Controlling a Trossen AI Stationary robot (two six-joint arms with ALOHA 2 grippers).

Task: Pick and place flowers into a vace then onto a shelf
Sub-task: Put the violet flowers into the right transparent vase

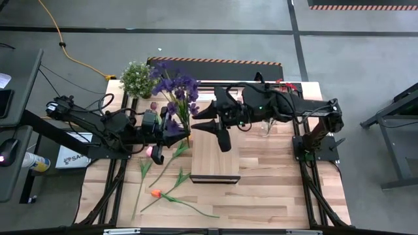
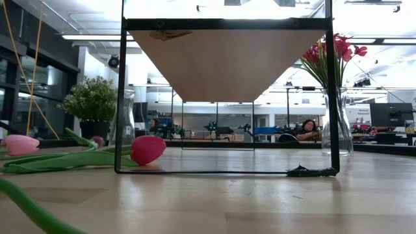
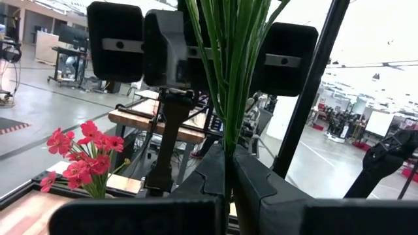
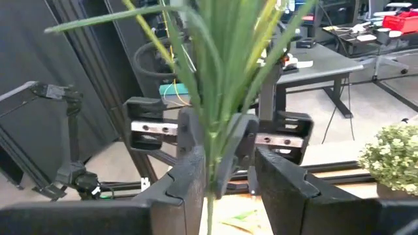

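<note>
The purple flowers should go into the vase with the red flowers, so my right gripper will next grab the purple flowers by their green stems.
A bunch of purple flowers with long green stems is held above the table in my left gripper, which is shut on the stems. My right gripper faces it from the table's right, open. The same stems stand between its fingers, close to one finger; whether they touch it I cannot tell. Below lies the light wooden shelf. A glass vase holds red flowers. An empty glass vase stands at the left. My left gripper pinches the bundle of green stems between its two fingers, low on the stems. The fingers come roughly level from the table's left and lie across the stems. The bunch is lifted clear of the table, and its purple heads spread toward the far edge.
A bushy pale-green potted plant stands at the far left. Loose tulips lie on the table's near left: a pink one and an orange one with long stems. The shelf's black legs frame the low view.
</note>
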